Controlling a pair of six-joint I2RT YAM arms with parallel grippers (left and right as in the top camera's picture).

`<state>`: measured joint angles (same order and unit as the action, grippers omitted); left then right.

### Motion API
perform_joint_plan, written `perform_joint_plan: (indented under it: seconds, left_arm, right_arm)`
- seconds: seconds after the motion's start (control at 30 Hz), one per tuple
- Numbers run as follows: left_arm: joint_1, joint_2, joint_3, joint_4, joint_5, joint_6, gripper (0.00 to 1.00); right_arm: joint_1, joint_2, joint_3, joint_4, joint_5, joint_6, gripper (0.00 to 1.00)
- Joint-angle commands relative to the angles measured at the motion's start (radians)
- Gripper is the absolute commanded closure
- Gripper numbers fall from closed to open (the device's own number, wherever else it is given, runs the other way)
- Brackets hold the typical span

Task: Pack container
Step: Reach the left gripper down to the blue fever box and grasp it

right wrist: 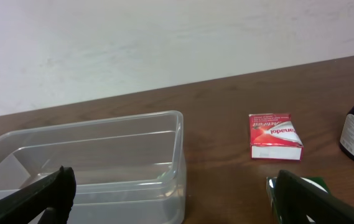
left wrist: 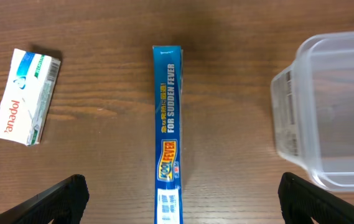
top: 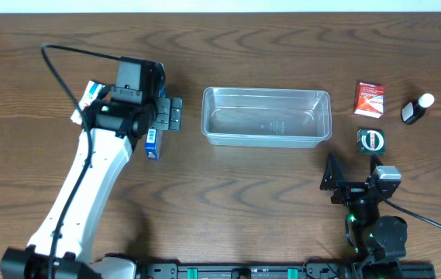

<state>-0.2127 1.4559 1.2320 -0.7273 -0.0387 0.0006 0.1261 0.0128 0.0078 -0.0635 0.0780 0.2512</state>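
The left gripper picks up the long blue box across its narrow width, by its long sides, next. It then packs the box lengthwise into the container.
The clear plastic container stands empty at the table's middle, its long side running left to right. My left gripper hangs open to its left. In the left wrist view this gripper straddles a long blue box lying on the wood, with wide gaps on both sides, and the container's corner shows at the right. My right gripper is open near the front right. In its own view it faces the container's right end and holds nothing.
A white box lies left of the left arm, also seen from the left wrist. Right of the container are a red box, a dark bottle with a white cap and a green-black box.
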Motion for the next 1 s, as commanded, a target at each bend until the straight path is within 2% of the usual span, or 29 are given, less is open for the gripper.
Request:
perform_joint_plan:
  seconds: [0.0,0.4,0.53,0.7,0.97]
  left_arm:
    - [0.0,0.013,0.018,0.011,-0.069,0.026,0.02]
    - [0.021,0.197,0.013,0.071,-0.085,-0.027,0.01]
    - [0.047,0.208,0.013,0.09,-0.08,-0.045,0.19]
    - [0.061,0.214,0.013,0.124,-0.015,-0.047,0.21]
    - [0.061,0.27,0.012,0.127,-0.013,-0.047,0.24]
  right_arm:
    - [-0.008,-0.002,-0.002,-0.003,0.0,-0.013,0.01]
    - [-0.008,-0.002,-0.002,-0.003,0.0,-0.013,0.01]
    - [-0.008,-0.002,-0.002,-0.003,0.0,-0.013,0.01]
    - [-0.008,-0.002,-0.002,-0.003,0.0,-0.013,0.01]
    - [-0.008,-0.002,-0.002,-0.003,0.0,-0.013,0.01]
